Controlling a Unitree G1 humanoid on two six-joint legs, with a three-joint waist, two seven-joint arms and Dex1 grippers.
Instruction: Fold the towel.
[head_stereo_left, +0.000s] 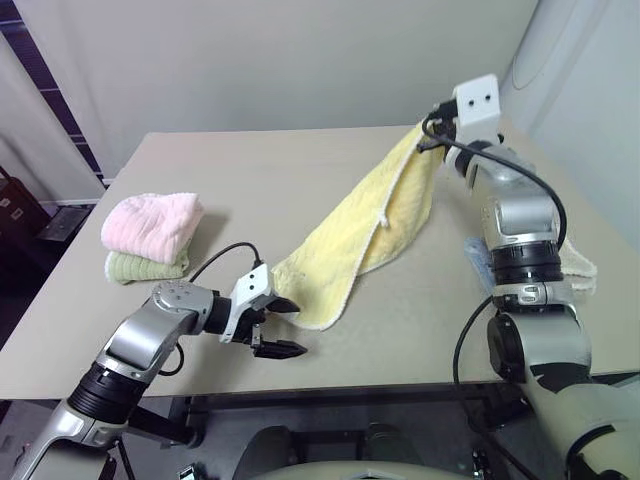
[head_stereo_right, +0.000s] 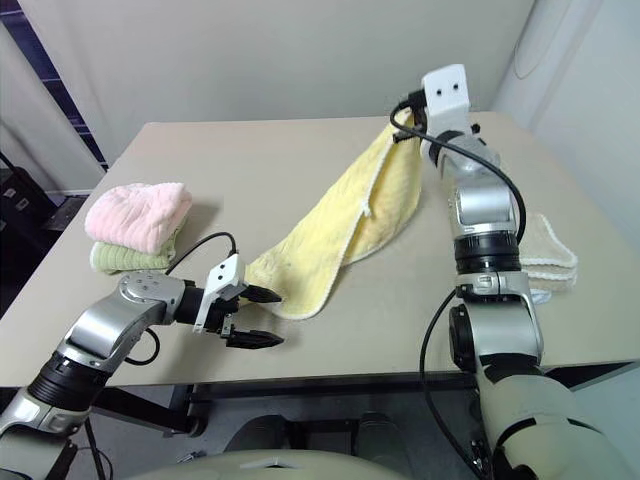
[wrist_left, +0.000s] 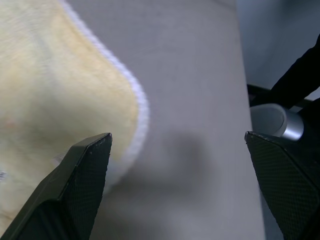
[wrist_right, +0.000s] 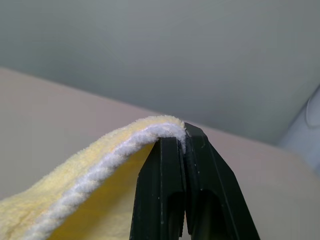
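My left gripper pinches the white-hemmed lower corner (head_stereo_left: 318, 321) that sticks out over empty table next, since the towel (head_stereo_left: 362, 225) hangs slack from its raised end.
The pale yellow towel (head_stereo_left: 370, 225) hangs in a slanted band from high at the far right down to the table (head_stereo_left: 300, 170) near the front. My right gripper (head_stereo_left: 427, 135) is raised above the table and shut on the towel's upper corner; the right wrist view has the white hem (wrist_right: 125, 150) pinched between the black fingers (wrist_right: 165, 190). The towel's lower end (head_stereo_left: 315, 300) rests on the table. My left gripper (head_stereo_left: 285, 328) is open right beside that end. In the left wrist view one finger (wrist_left: 85, 175) overlaps the towel's rounded corner (wrist_left: 55, 90), with bare table between the jaws.
A folded pink towel (head_stereo_left: 152, 225) lies on a folded pale green one (head_stereo_left: 140, 268) at the table's left side. A cream folded towel (head_stereo_right: 548, 250) lies at the right edge, behind my right arm. The table's front edge runs just below my left gripper.
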